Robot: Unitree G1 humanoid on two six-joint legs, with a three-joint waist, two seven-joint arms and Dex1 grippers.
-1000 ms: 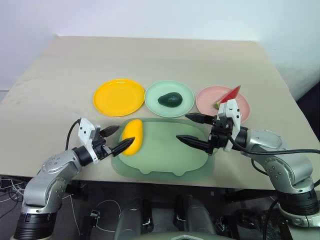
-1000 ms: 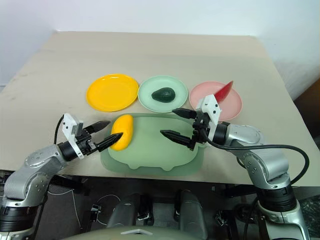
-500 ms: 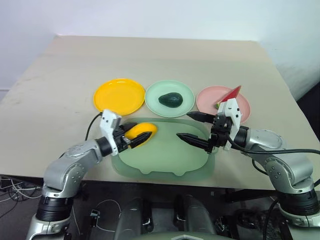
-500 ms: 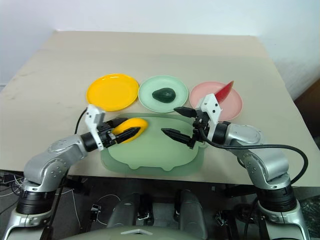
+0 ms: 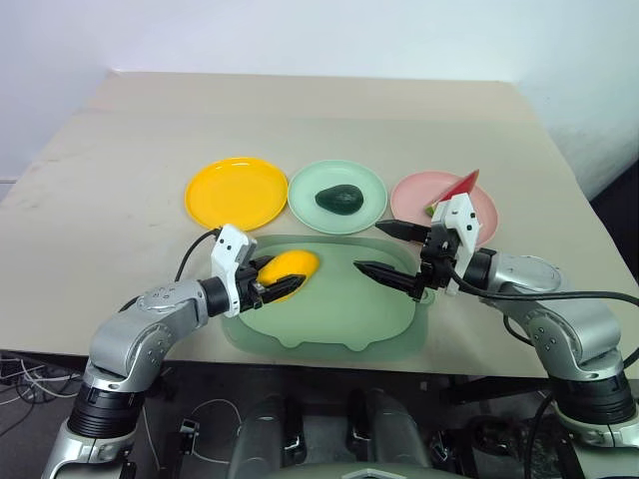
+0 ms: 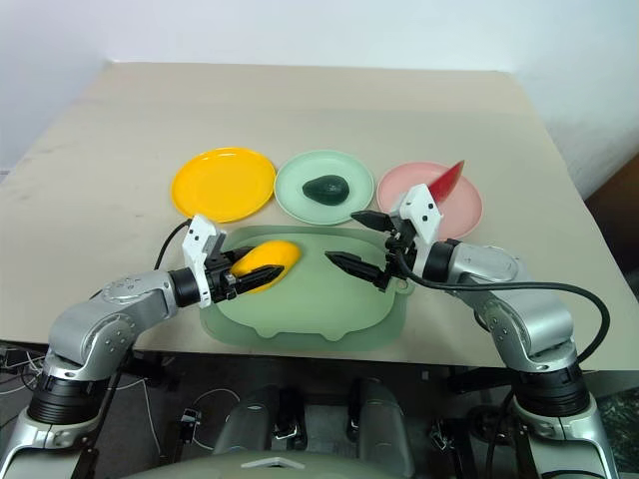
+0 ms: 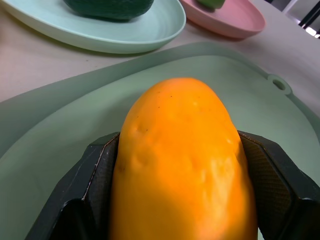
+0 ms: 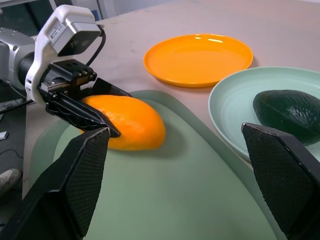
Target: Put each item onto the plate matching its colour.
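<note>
The mango is still over the green tray, so it's too early to let go. My left gripper should keep hold of the yellow mango (image 5: 292, 267) and first move it about 4 cm up and about 16 cm across, over the yellow plate (image 5: 236, 193).
The yellow mango (image 5: 292, 267) lies on the left part of the translucent green tray (image 5: 329, 321), with my left gripper (image 5: 272, 283) shut on its near end. In the left wrist view both black fingers (image 7: 100, 172) press against the mango's (image 7: 185, 160) sides. The dark green avocado (image 5: 339, 200) rests on the mint green plate (image 5: 370, 185). The watermelon wedge (image 5: 460, 186) sits on the pink plate (image 5: 412, 196), partly hidden behind my right wrist. The yellow plate (image 5: 236, 193) has nothing on it. My right gripper (image 5: 369, 247) hovers open over the tray's right side, holding nothing.
The three plates stand in a row just behind the tray, on a beige table (image 5: 319, 110) with broad bare surface beyond them. The tray's near edge lies close to the table's front edge.
My left gripper moved right onto the tray and shut on the mango. The mango swung from lengthwise at the tray's left edge to pointing right. The right gripper stayed put.
</note>
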